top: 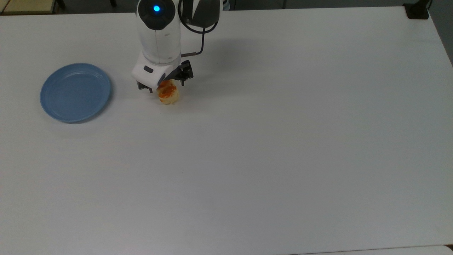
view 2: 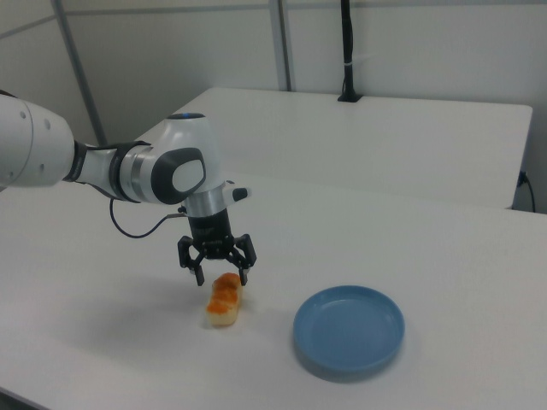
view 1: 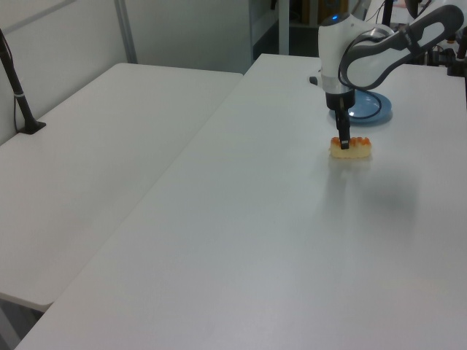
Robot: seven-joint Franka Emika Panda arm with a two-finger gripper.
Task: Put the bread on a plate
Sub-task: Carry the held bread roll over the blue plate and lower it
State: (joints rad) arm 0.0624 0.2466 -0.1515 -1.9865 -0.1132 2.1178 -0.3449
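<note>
To set the bread on the light-blue plate (view 1: 373,107), my gripper should next pick up the bread by its glazed middle (view 1: 352,149).
The bread (top: 170,95), a small pale roll with orange glaze, lies on the white table (top: 269,141). My gripper (top: 166,86) hangs open just over the end of it that is upper in the top view. In the right view the gripper (view 2: 220,275) has one fingertip on each side of the bread (view 2: 223,301), level with its top. In the left view the gripper (view 1: 344,140) stands in front of the bread (view 1: 357,149). The light-blue plate (top: 75,92) sits bare at the top view's left, apart from the bread; it also appears as the plate (view 2: 349,330) and, partly behind the arm, the plate (view 1: 373,107).
A black mount (top: 417,10) stands on the table's corner at the top view's upper right. A second white table (view 1: 95,146) adjoins at the left view's left, with a black post (view 1: 18,91) on it. The arm's cable (top: 198,39) loops above the gripper.
</note>
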